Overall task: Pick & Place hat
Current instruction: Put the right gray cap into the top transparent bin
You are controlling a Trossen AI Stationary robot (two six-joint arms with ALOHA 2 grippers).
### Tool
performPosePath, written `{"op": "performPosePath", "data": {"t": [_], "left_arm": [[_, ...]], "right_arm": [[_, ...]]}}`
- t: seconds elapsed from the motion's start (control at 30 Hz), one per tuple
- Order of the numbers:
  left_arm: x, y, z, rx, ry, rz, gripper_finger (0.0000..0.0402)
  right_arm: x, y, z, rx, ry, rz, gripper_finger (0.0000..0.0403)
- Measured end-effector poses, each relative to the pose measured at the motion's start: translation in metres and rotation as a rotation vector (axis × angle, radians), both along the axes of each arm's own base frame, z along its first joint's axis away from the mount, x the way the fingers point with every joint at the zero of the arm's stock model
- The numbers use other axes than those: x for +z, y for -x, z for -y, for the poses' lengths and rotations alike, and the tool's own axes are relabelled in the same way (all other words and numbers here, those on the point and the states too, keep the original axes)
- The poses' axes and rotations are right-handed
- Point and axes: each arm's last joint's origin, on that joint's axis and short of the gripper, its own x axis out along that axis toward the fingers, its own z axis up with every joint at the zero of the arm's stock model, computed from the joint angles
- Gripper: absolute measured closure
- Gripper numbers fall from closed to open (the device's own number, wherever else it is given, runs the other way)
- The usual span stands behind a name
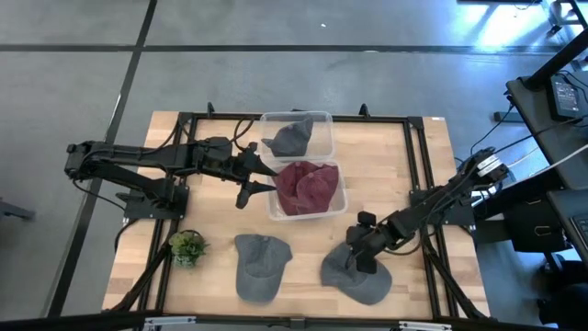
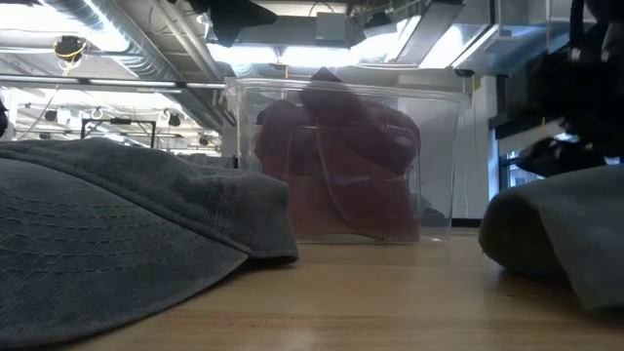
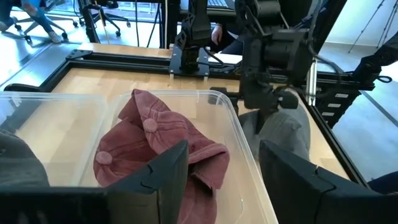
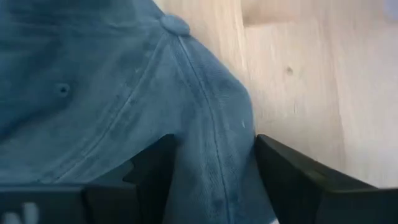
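The grey cap is under my right gripper, which needs to pinch it next by the cap's seamed top fold (image 4: 214,143) to pick it up for placing in a bin.
Two grey caps lie on the table's near part: one (image 1: 257,267) near the middle, crown up, and one (image 1: 360,280) to its right. My right gripper (image 1: 358,256) is down on the right cap (image 4: 124,93), open, its fingers on either side of a raised ridge of the crown. My left gripper (image 1: 250,188) hangs open at the left side of a clear box (image 1: 340,204) holding dark red caps (image 3: 155,143), touching nothing. In the low view the middle cap (image 2: 117,224) fills the left and the right cap (image 2: 565,234) shows at the right. My right gripper comes at the right grey cap from above, pointing down. A ridge of the crown along a seam (image 4: 211,143) stands between the open fingers (image 4: 155,165), and the cloth reaches both inner sides. The cap lies on the table.
A second clear box (image 1: 323,119) on the far side holds a grey cap (image 1: 292,140). A small potted plant (image 1: 186,246) stands near the table's left near corner. A black frame (image 1: 418,165) runs round the table. Bare wood shows right of the boxes.
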Motion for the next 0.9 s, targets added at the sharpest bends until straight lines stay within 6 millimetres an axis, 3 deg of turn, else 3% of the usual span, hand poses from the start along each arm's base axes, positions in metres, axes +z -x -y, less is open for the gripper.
{"op": "performPosePath", "data": {"t": [0.13,0.33,0.6,0.9], "left_arm": [[0.0,0.0,0.0,0.0,0.0,0.0,0.0214],[0.0,0.0,0.0,-0.001,0.0,0.0,0.0211],[0.0,0.0,0.0,0.006,0.024,0.0,0.0213],[0.009,-0.009,0.003,-0.009,0.022,0.127,0.0208]], "right_arm": [[-0.007,-0.001,-0.001,-0.025,0.005,-0.025,0.0234],[0.0,0.001,0.001,-0.014,-0.006,-0.012,0.038],[0.031,0.011,-0.004,0.01,-0.032,0.119,0.0392],[0.117,0.035,-0.002,0.036,0.073,0.424,0.0392]]}}
